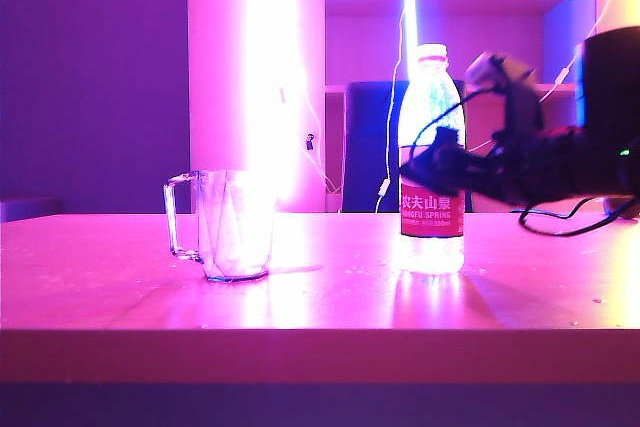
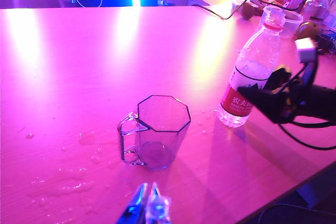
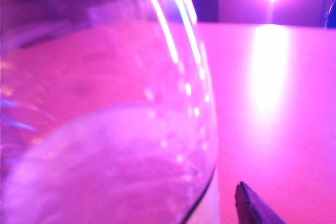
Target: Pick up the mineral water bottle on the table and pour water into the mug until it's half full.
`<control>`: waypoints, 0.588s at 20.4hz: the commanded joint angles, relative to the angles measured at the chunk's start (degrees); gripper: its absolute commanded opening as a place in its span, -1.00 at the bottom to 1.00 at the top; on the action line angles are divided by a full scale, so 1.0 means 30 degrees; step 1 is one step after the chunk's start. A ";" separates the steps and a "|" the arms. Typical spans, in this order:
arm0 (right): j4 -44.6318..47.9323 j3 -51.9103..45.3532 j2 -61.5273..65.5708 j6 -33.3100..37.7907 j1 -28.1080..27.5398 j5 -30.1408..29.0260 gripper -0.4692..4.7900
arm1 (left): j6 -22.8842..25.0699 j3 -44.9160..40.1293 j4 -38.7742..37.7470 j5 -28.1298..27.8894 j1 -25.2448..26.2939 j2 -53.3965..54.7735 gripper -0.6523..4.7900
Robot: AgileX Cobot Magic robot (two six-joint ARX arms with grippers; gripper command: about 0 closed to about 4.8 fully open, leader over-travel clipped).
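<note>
The right gripper grips the mineral water bottle [image 1: 431, 97] by its labelled sides next. Then the right gripper pours water into the mug [image 1: 235, 225].
The mineral water bottle [image 1: 431, 97] stands upright right of the table's middle, with water [image 1: 432, 253] showing below its red label. My right gripper [image 1: 426, 165] reaches in from the right at label height, open, its jaws on either side of the bottle. In the right wrist view the bottle [image 3: 105, 129] fills the picture and one dark finger [image 3: 251, 206] stands apart from it. The clear mug [image 1: 235, 225] stands to the left, handle outward, and looks empty. In the left wrist view my left gripper [image 2: 148, 203] hovers shut near the mug [image 2: 160, 129], well away from the bottle [image 2: 257, 59].
Spilled drops and a wet patch [image 2: 63, 182] lie on the table beside the mug. Bowls, fruit and glasses [image 2: 294, 22] crowd the far corner behind the bottle, with a black cable [image 2: 220, 11] nearby. The table edge [image 2: 294, 182] runs close to the bottle.
</note>
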 commanded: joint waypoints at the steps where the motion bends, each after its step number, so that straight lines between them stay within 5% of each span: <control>1: -0.0852 0.1100 0.0532 0.0000 0.0495 0.0015 1.00 | -0.0058 0.0073 0.0036 0.0051 0.0000 -0.0022 -0.78; 2: -0.0918 0.1260 0.0568 0.0000 0.0561 0.0029 1.00 | -0.0058 0.0073 0.0044 0.0051 0.0000 -0.0022 -0.78; 5: -0.2280 0.1858 0.0554 -0.0015 0.0780 0.0590 0.36 | -0.0058 0.0073 0.0044 0.0058 0.0000 -0.0022 -0.78; 9: -0.3730 0.2018 -0.0160 -0.0597 0.0780 0.0750 0.22 | -0.0058 0.0073 0.0044 0.0051 0.0007 -0.0022 -0.78; 12: -0.8007 0.2535 -0.2047 -0.3096 0.0838 0.1472 0.12 | -0.0058 0.0073 0.0044 0.0051 0.0007 -0.0022 -0.78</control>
